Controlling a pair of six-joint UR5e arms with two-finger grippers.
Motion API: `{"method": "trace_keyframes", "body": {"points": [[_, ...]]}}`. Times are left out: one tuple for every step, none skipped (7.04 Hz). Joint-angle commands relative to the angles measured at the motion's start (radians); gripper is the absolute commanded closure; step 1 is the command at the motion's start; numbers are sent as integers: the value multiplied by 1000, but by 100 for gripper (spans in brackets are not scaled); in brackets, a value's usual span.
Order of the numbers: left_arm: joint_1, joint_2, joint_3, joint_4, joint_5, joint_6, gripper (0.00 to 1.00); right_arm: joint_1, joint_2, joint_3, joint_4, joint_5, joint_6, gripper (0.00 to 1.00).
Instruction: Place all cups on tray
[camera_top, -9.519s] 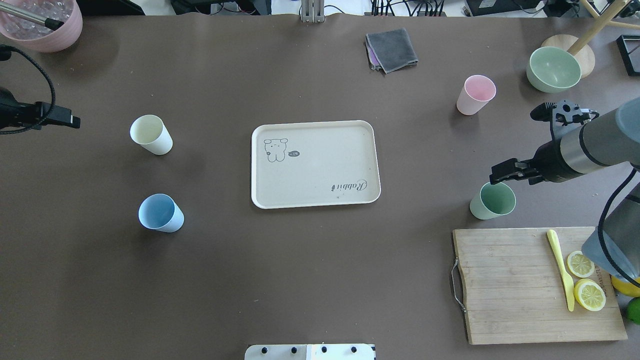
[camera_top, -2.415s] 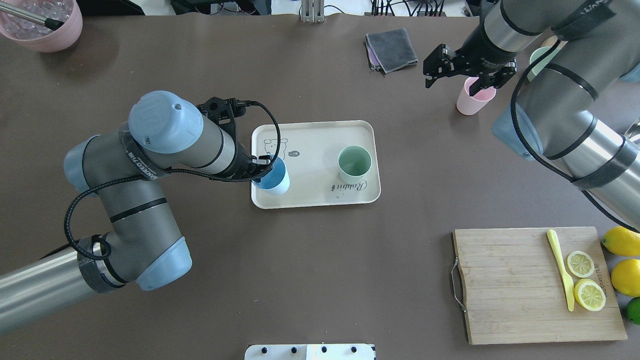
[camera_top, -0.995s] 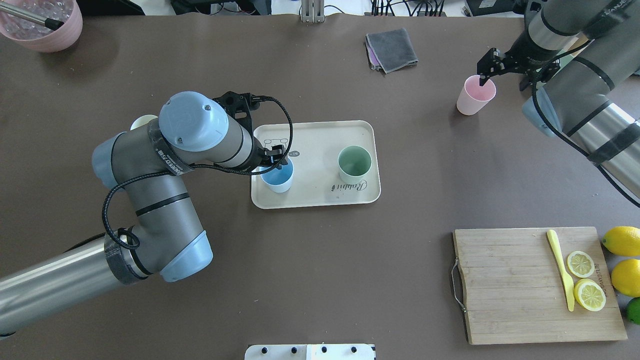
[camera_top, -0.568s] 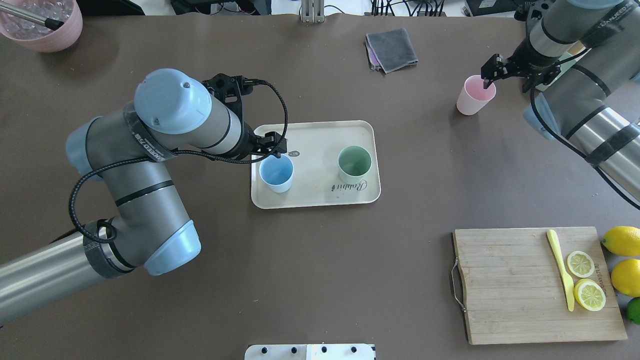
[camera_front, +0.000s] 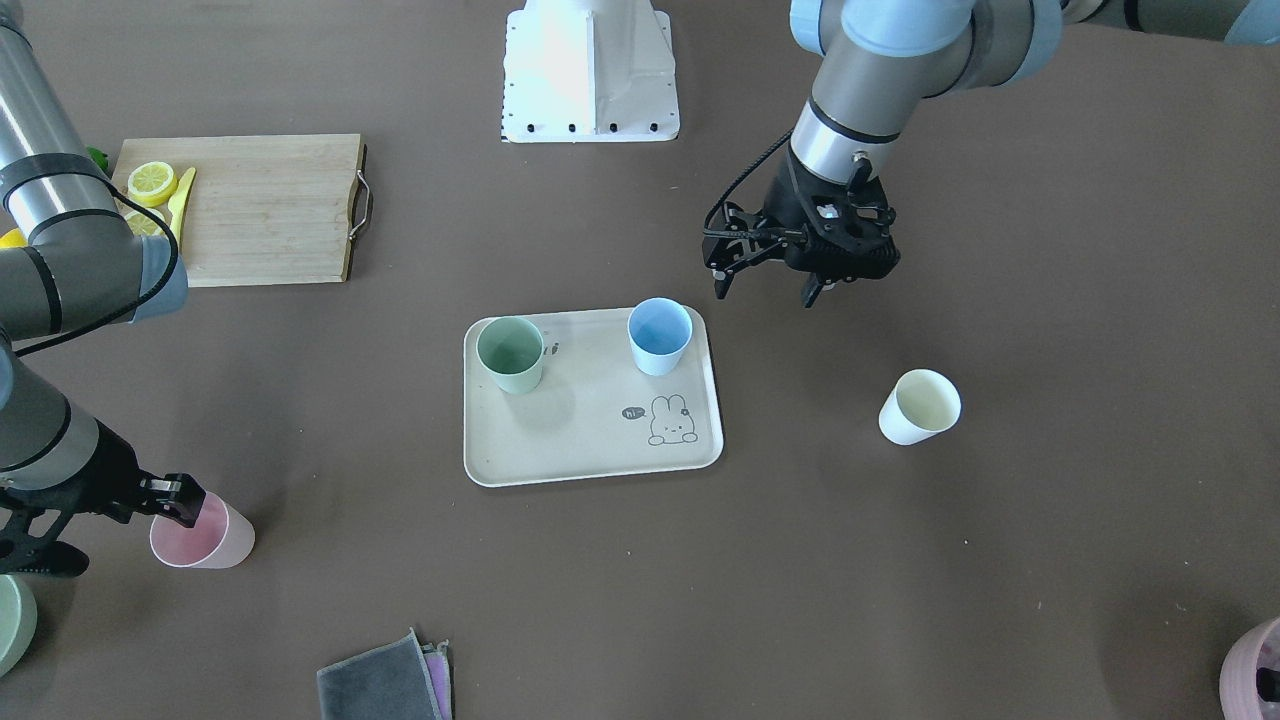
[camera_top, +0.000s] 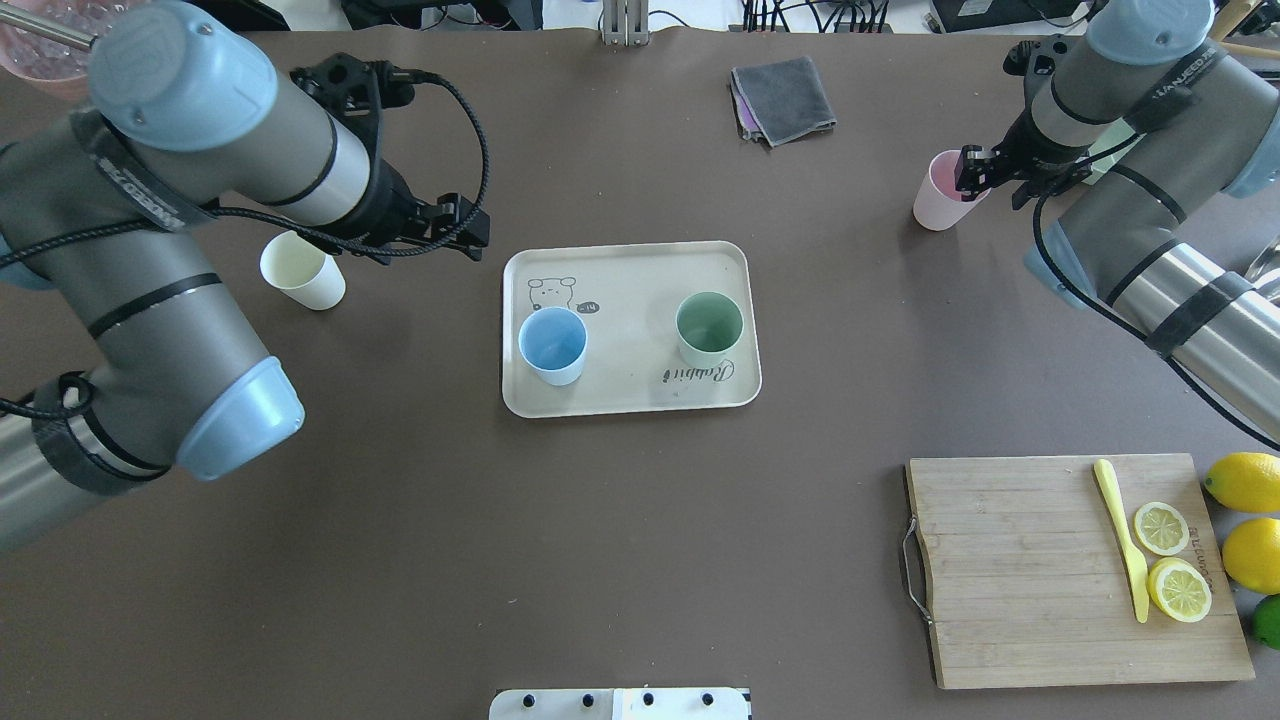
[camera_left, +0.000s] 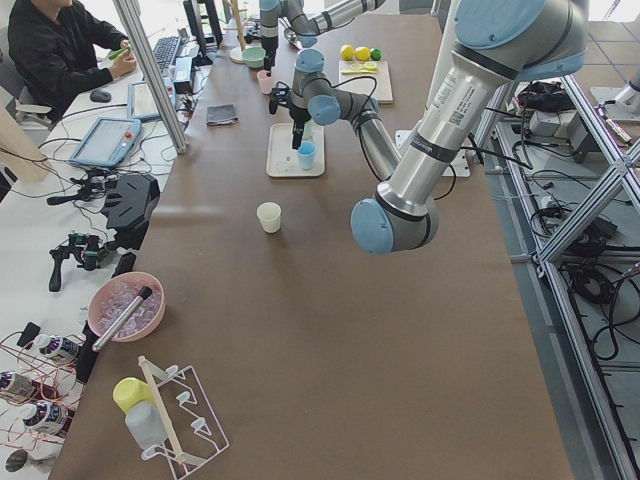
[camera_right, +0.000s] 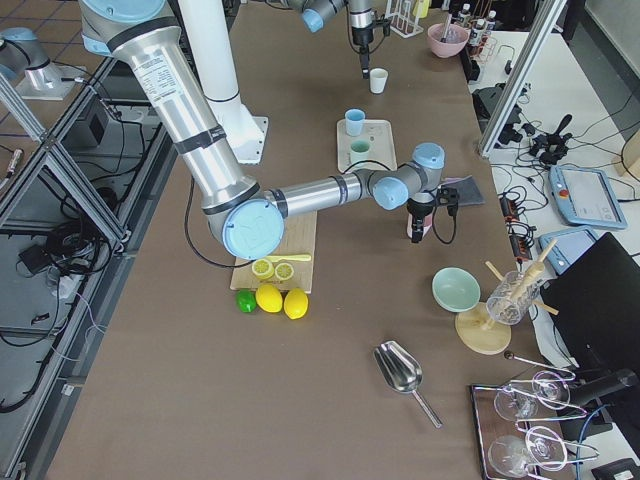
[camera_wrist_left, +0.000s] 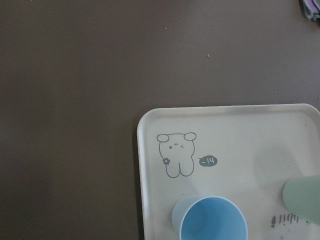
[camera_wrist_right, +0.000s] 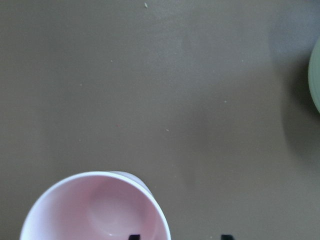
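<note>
The robot's left gripper has to grab the cream-yellow cup by its rim (camera_front: 927, 374) next. Then it can put the cup on the tray (camera_front: 580, 445) with the others.
The cream tray (camera_top: 640, 285) (camera_front: 580, 445) lies mid-table. The blue cup (camera_top: 552, 345) (camera_front: 659, 335) and the green cup (camera_top: 709, 327) (camera_front: 511, 353) stand upright on it. The cream-yellow cup (camera_top: 302, 269) (camera_front: 919, 406) stands on the table left of the tray. My left gripper (camera_top: 440, 235) (camera_front: 765, 290) is open and empty, raised between that cup and the tray. The pink cup (camera_top: 940, 205) (camera_wrist_right: 95, 210) stands at the far right. My right gripper (camera_top: 992, 182) is open, one finger inside the pink cup's rim, the other outside.
A wooden cutting board (camera_top: 1010, 570) with lemon slices and a yellow knife lies at the front right, whole lemons (camera_top: 1240, 482) beside it. A grey cloth (camera_top: 785, 98) lies at the far edge. A green bowl (camera_wrist_right: 316, 75) stands just beyond the pink cup.
My left gripper has let go of the blue cup on the tray, risen and moved left off the tray. My right gripper has come down over the pink cup's rim.
</note>
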Motion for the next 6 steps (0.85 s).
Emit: {"method": "trace_keyframes", "body": {"points": [[-161,71,-7,1,-125,189,2,-9,5,-2,3,-10,-2,100],[-250,124,22,1,-141,356,2,-9,12,-1,3,-10,-5,100],[-307,152,52,3,-143,472,2,-9,15,7,4,-7,-6,100],[-332,159,75,3,-143,520,2,5,18,25,3,6,-3,100],[-336,169,94,1,-140,564,2,25,18,50,1,53,0,100],[-353,188,111,-1,-133,620,2,43,18,70,0,97,1,100]]}}
